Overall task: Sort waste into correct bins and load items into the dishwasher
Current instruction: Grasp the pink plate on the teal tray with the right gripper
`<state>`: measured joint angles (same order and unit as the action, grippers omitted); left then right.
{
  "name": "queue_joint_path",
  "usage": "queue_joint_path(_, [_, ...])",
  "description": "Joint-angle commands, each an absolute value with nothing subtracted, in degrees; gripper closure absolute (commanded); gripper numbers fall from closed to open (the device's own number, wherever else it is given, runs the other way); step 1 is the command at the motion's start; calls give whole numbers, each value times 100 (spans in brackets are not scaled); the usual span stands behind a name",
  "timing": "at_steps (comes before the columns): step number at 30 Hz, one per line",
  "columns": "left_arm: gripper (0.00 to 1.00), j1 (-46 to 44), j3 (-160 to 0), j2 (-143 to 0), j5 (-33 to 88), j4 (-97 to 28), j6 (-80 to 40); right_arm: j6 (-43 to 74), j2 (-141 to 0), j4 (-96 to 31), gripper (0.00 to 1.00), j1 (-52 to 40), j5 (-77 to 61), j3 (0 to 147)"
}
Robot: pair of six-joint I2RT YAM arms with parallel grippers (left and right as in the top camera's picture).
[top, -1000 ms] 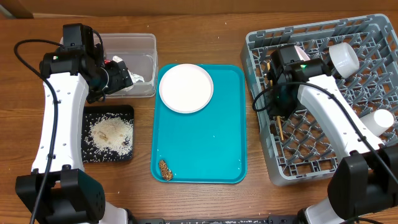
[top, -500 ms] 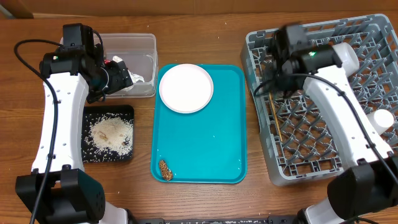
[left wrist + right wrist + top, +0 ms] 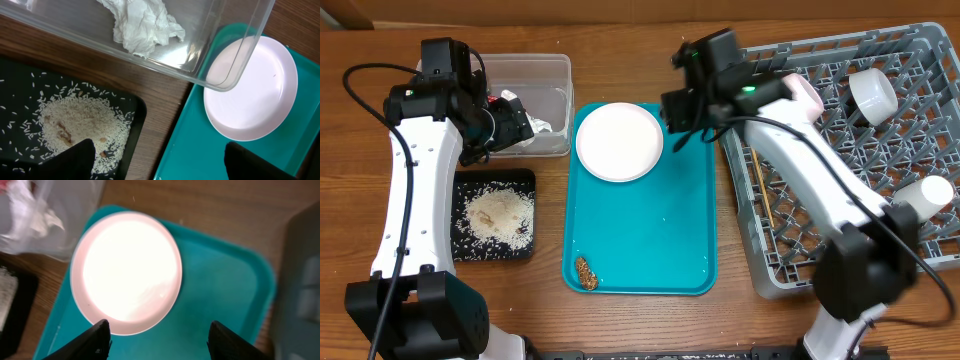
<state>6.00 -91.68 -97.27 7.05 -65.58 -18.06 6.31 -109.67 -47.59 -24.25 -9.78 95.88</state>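
Note:
My right gripper will next grab the white plate's rim on the side facing the grey rack, so the plate's opposite edge stays free and the plate can be loaded upright.
The white plate [image 3: 619,141] lies at the far end of the teal tray [image 3: 650,230], and a small brown lump [image 3: 585,272] sits at its near left corner. My right gripper [image 3: 681,108] hovers open just right of the plate [image 3: 127,270], with nothing between its fingers [image 3: 87,342]. The chopsticks [image 3: 765,195] lie in the grey rack [image 3: 840,230]. A white cup [image 3: 872,92] and a second white piece [image 3: 930,192] also sit there. My left gripper [image 3: 520,125] is open and empty over the clear tub [image 3: 545,70], which holds the napkin [image 3: 142,25]. Rice [image 3: 80,125] fills the black tray [image 3: 465,185].
The rack's tall wall [image 3: 302,280] stands close on the right of my right gripper [image 3: 160,345]. The tub's corner [image 3: 235,75] overhangs the plate [image 3: 255,95] in the left wrist view. Bare wood [image 3: 640,60] shows beyond the teal tray.
My right gripper has let go of the chopsticks in the rack, opened, and swung left to above the teal tray beside the plate. The left arm has not moved.

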Motion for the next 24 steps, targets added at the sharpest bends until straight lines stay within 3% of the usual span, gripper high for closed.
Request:
queue_joint_path(1, [16,554,-9273,-9579,705,-6554,-1846,1118,-11716,-4661,35,-2497,-1044,9596])
queue_joint_path(11, [16,554,-9273,-9579,707,-6560,-1846,1225,-12748,-4506,34,-2504,-1262,9596])
queue_joint_path(13, [16,554,-9273,-9579,705,-6563,-1846,1225,-12903,-4554,43,-2504,-1253,9596])
queue_joint_path(16, [16,554,-9273,-9579,707,-6558,-1848,1227,-12991,-4670,69,-2502,-1251,9596])
queue_joint_path(20, [16,554,-9273,-9579,707,-6543,-1848,1229,-12988,-4829,92,-2499,-1094,9627])
queue_joint_path(24, [16,554,-9273,-9579,707,-6532,-1848,1227,-12973,-5111,96,-2458,-827,9706])
